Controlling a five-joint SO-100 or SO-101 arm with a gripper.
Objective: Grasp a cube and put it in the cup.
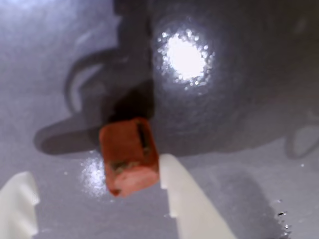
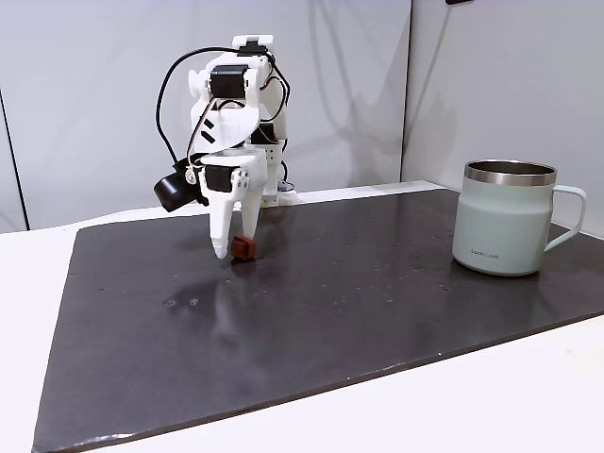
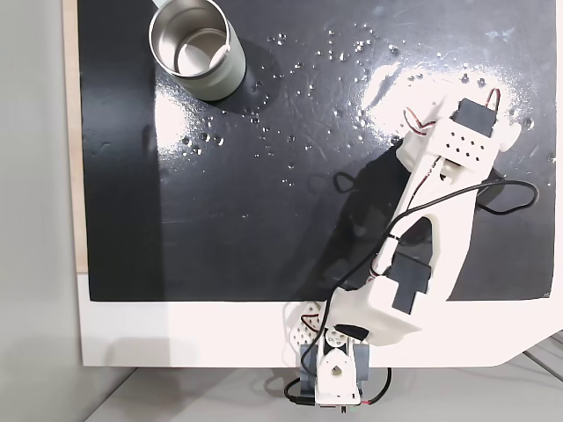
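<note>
I will next grab the small orange-red cube with my gripper by its opposite sides, and then drop it into the cup.
The cube (image 1: 129, 155), a tiny orange-red block with a dark groove, lies on the black mat between my white fingers. My gripper (image 1: 94, 172) is open: the right finger (image 1: 182, 194) touches the cube's side and the left finger (image 1: 20, 199) stands well apart. In a fixed view the gripper (image 2: 235, 247) points straight down at the mat with the cube (image 2: 244, 247) at its tips. The cup (image 2: 500, 222), a pale mint-green mug with a steel rim, stands upright far to the right, handle facing right. In the view from above, the cup (image 3: 227, 77) sits at the mat's top left, seemingly empty.
The glossy black mat (image 2: 377, 302) covers a white table (image 2: 491, 396) and shows bright glare and small specks. My white arm (image 3: 440, 202) with its black cables stretches over the mat's right side. Open mat lies between the gripper and the cup.
</note>
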